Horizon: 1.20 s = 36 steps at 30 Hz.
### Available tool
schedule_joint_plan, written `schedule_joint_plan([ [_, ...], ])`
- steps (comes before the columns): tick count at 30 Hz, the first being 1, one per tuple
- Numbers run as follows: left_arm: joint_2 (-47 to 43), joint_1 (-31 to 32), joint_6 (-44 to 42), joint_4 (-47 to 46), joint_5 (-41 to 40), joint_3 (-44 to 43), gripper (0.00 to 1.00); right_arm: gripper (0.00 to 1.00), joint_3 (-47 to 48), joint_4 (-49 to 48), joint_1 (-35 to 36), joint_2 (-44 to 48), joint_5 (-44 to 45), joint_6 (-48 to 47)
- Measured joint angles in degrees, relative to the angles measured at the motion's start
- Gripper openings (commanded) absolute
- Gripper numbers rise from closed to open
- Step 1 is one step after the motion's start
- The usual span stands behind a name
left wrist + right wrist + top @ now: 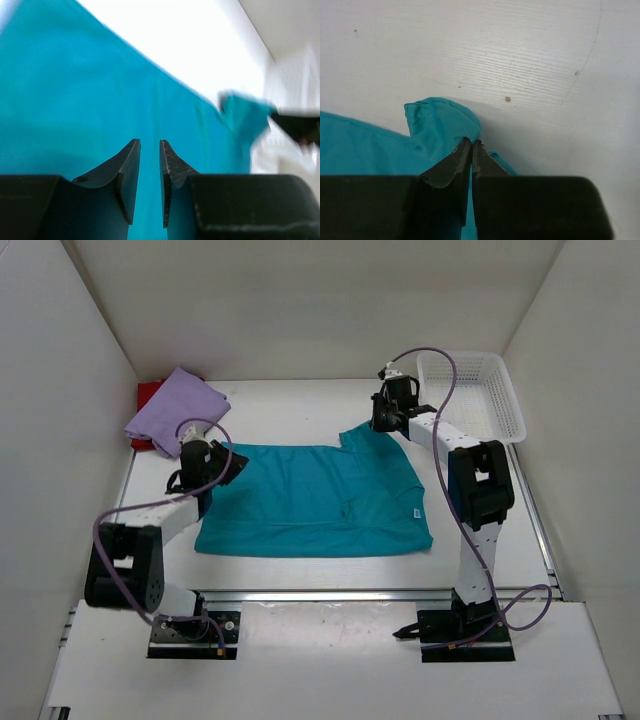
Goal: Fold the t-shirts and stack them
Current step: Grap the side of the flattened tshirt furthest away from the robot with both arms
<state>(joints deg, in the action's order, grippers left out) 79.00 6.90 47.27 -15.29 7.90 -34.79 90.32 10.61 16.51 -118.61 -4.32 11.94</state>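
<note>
My left gripper should next grab the teal t-shirt's far corner (228, 449) (47, 8), opposite the sleeve that my right gripper holds. Then it can fold the t-shirt's far edge toward the near side.
The teal t-shirt (320, 502) lies spread flat in the middle of the table. My right gripper (378, 424) is shut on its far right sleeve (437, 120), with cloth bunched at the fingertips (464, 150). At the shirt's far left corner, my left gripper (228, 462) hovers low over the teal cloth (75, 90). Its jaws stand a little apart, and only flat cloth shows through the gap. The lavender t-shirt (175, 408) lies folded at the back left, on top of the red t-shirt (148, 395).
A white mesh basket (480, 390) stands at the back right, just beyond the right arm. White walls close in the table on the left, back and right. Bare tabletop (530, 60) lies beyond the pinched sleeve.
</note>
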Motion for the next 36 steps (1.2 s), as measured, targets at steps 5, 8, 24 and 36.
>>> schedule_joint_plan([
  [5,12.8,-6.0,-2.4,4.5,-4.7,-13.5,0.41,0.00,3.3,2.9,0.4,-2.7,0.9,-1.9],
  [8,21.8,-7.0,-4.5,8.6,-8.1,-24.3,0.42,0.00,3.3,4.2,0.2,-3.0,0.4,-2.1],
  [24,38.9,-9.0,-13.9,26.3,-13.6,-43.7,0.46,0.00,1.2,2.6,-1.3,-3.0,-4.8,-1.0],
  [36,41.2,-8.5,-14.4,28.1,-12.5,-47.0,0.50,0.00,-0.3,1.5,-1.6,-2.9,-6.4,0.1],
])
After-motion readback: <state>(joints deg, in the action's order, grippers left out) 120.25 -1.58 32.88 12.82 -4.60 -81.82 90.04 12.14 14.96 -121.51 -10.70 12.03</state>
